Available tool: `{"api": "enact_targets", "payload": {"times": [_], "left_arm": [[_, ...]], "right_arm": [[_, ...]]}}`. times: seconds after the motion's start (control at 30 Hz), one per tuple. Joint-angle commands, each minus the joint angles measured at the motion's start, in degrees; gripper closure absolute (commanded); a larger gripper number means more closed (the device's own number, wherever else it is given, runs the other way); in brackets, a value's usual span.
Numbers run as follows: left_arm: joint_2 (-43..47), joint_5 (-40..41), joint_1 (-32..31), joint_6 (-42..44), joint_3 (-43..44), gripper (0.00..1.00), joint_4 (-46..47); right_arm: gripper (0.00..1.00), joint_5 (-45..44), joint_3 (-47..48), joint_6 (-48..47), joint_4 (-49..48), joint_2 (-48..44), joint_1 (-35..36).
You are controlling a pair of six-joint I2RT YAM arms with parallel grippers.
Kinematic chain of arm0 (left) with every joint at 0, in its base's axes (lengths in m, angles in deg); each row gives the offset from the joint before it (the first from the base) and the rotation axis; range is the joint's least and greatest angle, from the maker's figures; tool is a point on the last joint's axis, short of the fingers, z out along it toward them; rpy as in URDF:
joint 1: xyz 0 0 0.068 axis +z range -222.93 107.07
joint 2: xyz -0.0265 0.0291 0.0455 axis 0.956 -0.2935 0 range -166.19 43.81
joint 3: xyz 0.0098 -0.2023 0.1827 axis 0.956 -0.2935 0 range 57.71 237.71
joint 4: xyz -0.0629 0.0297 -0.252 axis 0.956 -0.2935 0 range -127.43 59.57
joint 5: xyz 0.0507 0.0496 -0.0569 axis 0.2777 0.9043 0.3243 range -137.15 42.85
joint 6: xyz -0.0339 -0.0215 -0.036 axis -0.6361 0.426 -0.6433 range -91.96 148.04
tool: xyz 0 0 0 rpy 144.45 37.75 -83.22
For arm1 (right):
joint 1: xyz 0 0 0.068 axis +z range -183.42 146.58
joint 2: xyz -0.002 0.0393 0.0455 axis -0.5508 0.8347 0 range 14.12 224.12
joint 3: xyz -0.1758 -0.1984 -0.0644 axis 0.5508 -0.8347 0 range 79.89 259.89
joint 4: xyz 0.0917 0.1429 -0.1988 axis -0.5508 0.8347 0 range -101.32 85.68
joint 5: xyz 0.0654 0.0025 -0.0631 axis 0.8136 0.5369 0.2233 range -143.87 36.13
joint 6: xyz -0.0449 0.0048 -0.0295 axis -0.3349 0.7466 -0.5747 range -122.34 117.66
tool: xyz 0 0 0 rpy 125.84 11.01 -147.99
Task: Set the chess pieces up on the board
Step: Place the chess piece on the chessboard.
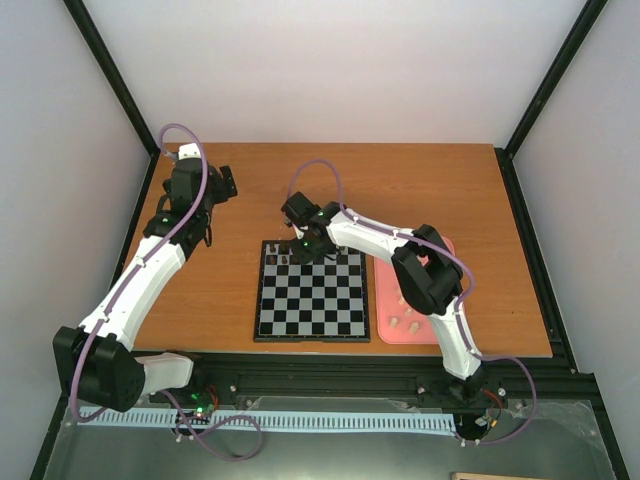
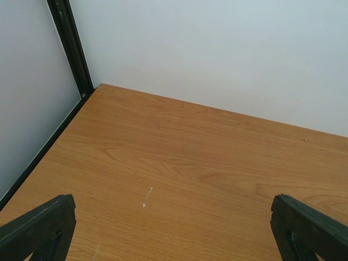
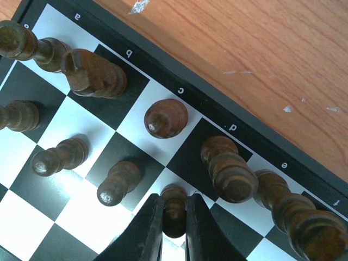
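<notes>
The robot's right gripper should open, as the dark pawn's base is inside the light square and the pawn would stand upright.
The board (image 1: 310, 312) lies flat in the middle of the table. Dark chess pieces (image 1: 290, 256) crowd its far left corner. My right gripper (image 3: 174, 198) is shut on a dark pawn (image 3: 175, 217), which stands upright over a light square in the second row. Behind it, on square d, stands a tall dark piece (image 3: 228, 169). A rook (image 3: 22, 43), knight (image 3: 92, 73) and bishop (image 3: 166, 117) fill the back row, with dark pawns (image 3: 118, 182) beside the held one. My left gripper (image 2: 174, 228) is open over bare wood, far left of the board.
A pink tray (image 1: 438, 250) with pale beige pieces (image 1: 402, 322) lies against the board's right side, partly under my right arm. Black frame posts (image 1: 120, 90) and white walls close in the table's back and sides.
</notes>
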State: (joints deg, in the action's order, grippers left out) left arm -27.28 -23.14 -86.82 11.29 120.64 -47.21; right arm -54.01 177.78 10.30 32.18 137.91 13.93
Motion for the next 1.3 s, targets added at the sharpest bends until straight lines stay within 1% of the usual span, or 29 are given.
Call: {"api": "enact_targets", "payload": {"times": [0.0, 0.67, 0.77, 0.97, 1.27], "left_arm": [[-0.3, 0.4, -0.2, 0.5, 1.4, 0.00, 0.8], [-0.1, 0.2, -0.2, 0.3, 1.3, 0.00, 0.9], [-0.2, 0.2, -0.2, 0.2, 1.3, 0.00, 0.8], [-0.3, 0.1, -0.2, 0.2, 1.3, 0.00, 0.9], [-0.1, 0.1, -0.2, 0.3, 1.3, 0.00, 0.8]], "right_arm": [[0.93, 0.3, 0.0, -0.4, 0.5, 0.0, 0.5], [0.92, 0.5, -2.4, -0.1, 0.0, -1.6, 0.6], [0.90, 0.4, -2.5, -0.2, 0.1, -1.9, 0.6], [0.84, 0.4, -3.0, -0.6, 0.2, -2.9, 0.9], [0.79, -1.3, -4.4, -0.4, 0.3, -6.2, 2.5]]}}
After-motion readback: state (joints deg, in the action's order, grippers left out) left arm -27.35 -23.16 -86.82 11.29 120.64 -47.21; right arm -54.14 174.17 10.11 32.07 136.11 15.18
